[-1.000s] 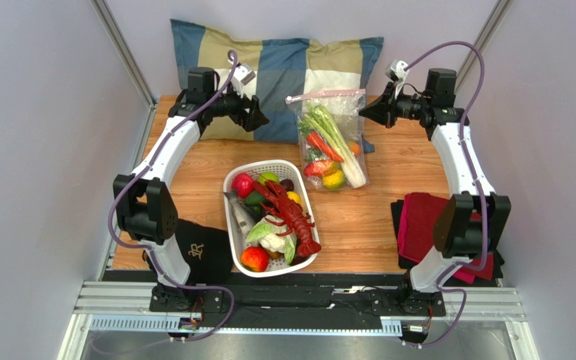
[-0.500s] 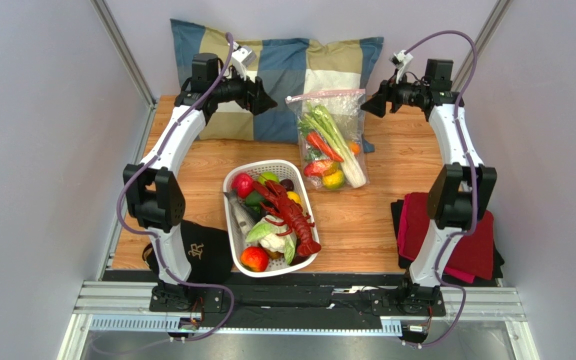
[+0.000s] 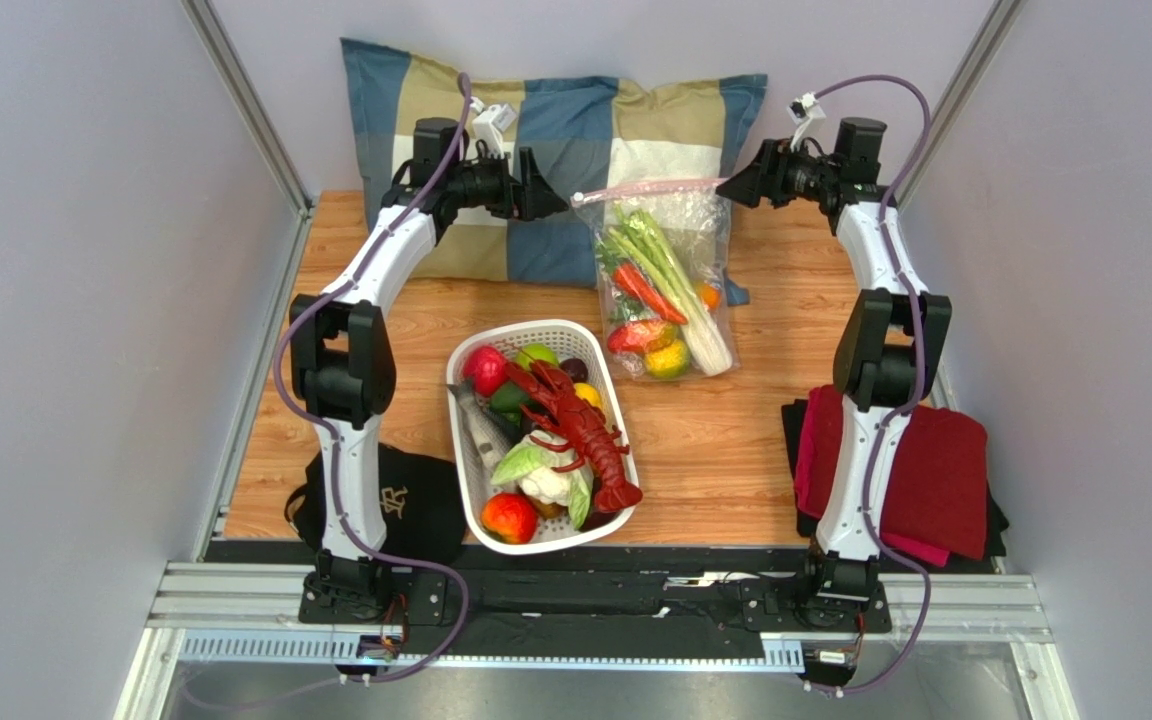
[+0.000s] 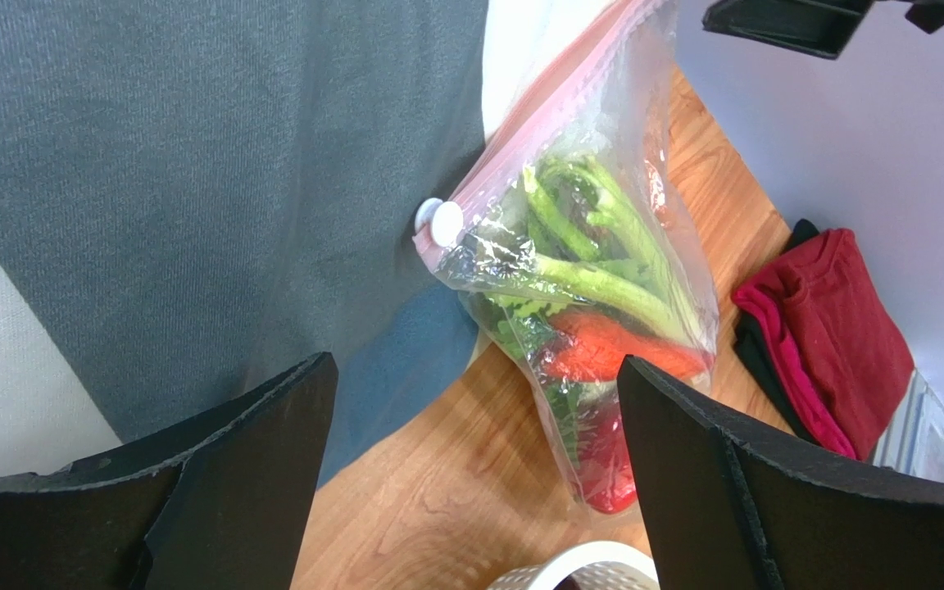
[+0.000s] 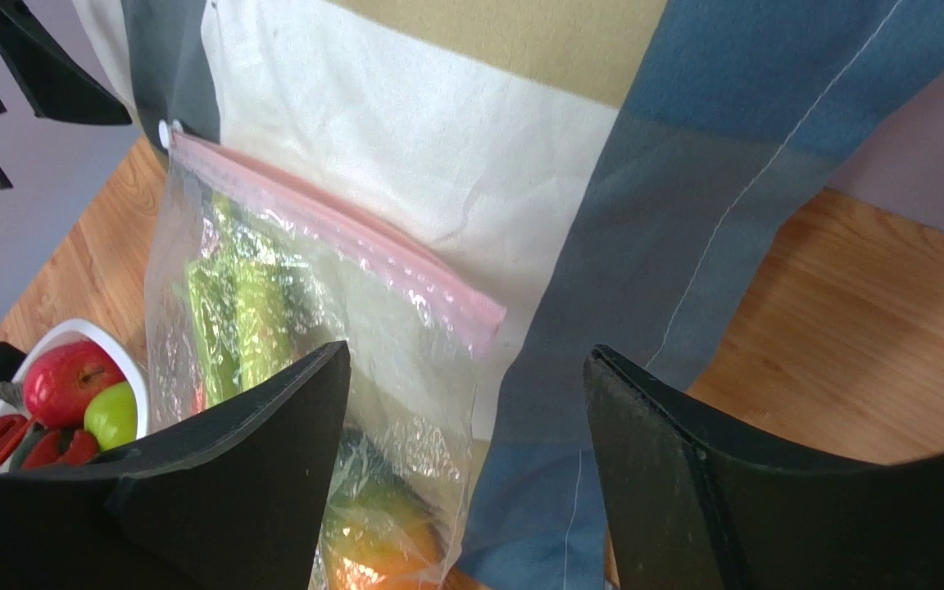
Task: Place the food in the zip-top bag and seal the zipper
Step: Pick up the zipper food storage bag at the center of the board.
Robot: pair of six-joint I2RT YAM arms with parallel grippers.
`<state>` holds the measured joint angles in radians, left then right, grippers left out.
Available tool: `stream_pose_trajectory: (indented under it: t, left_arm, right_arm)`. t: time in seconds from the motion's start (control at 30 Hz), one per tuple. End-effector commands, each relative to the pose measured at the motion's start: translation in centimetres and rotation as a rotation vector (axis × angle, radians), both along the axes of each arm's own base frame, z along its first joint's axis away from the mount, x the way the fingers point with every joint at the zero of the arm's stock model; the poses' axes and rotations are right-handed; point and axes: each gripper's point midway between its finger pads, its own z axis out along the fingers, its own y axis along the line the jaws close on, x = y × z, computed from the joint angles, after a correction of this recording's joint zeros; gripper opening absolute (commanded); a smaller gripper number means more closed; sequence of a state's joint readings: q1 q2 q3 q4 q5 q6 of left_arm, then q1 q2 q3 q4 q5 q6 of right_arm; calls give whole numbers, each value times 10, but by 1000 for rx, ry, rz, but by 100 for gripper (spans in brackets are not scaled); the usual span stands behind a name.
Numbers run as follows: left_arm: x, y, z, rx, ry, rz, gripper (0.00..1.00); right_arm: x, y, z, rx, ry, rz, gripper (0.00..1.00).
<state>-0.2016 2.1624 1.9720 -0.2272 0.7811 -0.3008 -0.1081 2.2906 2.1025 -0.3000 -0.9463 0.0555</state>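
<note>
My right gripper will next take hold of the zip-top bag's edge (image 3: 723, 191) (image 5: 480, 334) opposite the white slider. The slider end then stays free to seal the zipper.
The zip-top bag (image 3: 668, 285) leans against a checked pillow at the back of the table. It holds the food: a green-and-white stalk (image 3: 668, 270), a carrot (image 3: 645, 293) and an orange (image 3: 668, 359). The pink zipper (image 3: 650, 189) runs along its top, with a white slider (image 4: 445, 223) at the left end. My left gripper (image 3: 552, 195) hovers open just left of that end, apart from the bag (image 4: 588, 283). My right gripper (image 3: 732, 186) stands open at the right end, its fingers straddling the bag's right edge (image 5: 440, 369) below the zipper (image 5: 342, 234).
A white slotted basket (image 3: 465, 450) with a red lobster (image 3: 585, 428), fruit and a fish stands in the middle of the table. The pillow (image 3: 567, 120) lies against the back wall. A black cap (image 3: 402, 503) sits front left and folded red cloths (image 3: 928, 473) front right.
Both arms have stretched toward the back, bringing the grippers up beside the bag's top corners. The right gripper has gone from shut to open.
</note>
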Motion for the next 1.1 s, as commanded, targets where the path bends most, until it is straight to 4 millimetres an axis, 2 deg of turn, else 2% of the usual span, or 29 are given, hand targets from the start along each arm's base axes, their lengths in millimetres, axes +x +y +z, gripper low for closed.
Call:
stream_pose_trajectory:
  t: [0.0,0.07,0.2,0.23,0.3,0.4,0.43,0.5,0.53,0.57,0.63,0.67,0.73,0.77,0.8,0.87,0.9,0.97,1.0,1.07]
  left_arm:
    - [-1,0,28,-14,-71,6,93]
    - [-1,1,27,-11,-66,8,92]
    - [0,1,28,-14,-66,11,91]
    - [0,1,27,-13,-64,11,92]
    - [0,1,28,-9,-68,13,92]
    - [0,2,29,-8,-73,11,91]
    - [-1,2,30,-7,-74,8,91]
    - [-5,2,32,-11,-78,-4,91]
    - [-7,3,33,-12,-86,-11,91]
    - [-11,4,44,-18,-121,-25,91]
    - [-16,9,39,-13,-131,-31,91]
    - [-21,14,54,-20,-177,-38,91]
    - [-29,18,50,1,-211,-60,93]
    - [-36,23,61,6,-250,-70,93]
    - [-41,25,56,14,-251,-82,94]
    - [-56,27,60,29,-304,-130,96]
    - [-60,28,59,36,-319,-144,97]
    - [-75,27,60,46,-365,-201,98]
    - [-81,26,61,49,-385,-225,99]
    - [-91,26,65,67,-453,-267,99]
  right_arm:
    - [16,15,34,53,-103,32,71]
    - [18,21,29,61,-99,44,63]
    - [14,28,24,73,-76,75,54]
    - [13,29,23,72,-73,83,48]
    - [8,30,24,72,-69,103,45]
    - [-3,33,23,64,-59,140,24]
    - [-9,34,33,63,-71,152,9]
    - [-18,36,36,65,-73,173,0]
    - [-27,37,55,59,-112,184,0]
    - [-32,38,61,58,-124,196,0]
    - [-49,42,67,53,-140,232,0]
    - [-63,44,89,44,-184,250,0]
    - [-83,50,88,16,-212,302,0]
    - [-99,53,109,-3,-270,330,0]
    - [-111,55,101,-30,-275,356,0]
    - [-136,61,117,-77,-350,399,0]
    - [-151,63,112,-85,-322,416,0]
    - [-167,65,103,-160,-402,466,0]
    - [-187,66,105,-183,-404,488,0]
    - [-199,64,93,-271,-488,534,0]
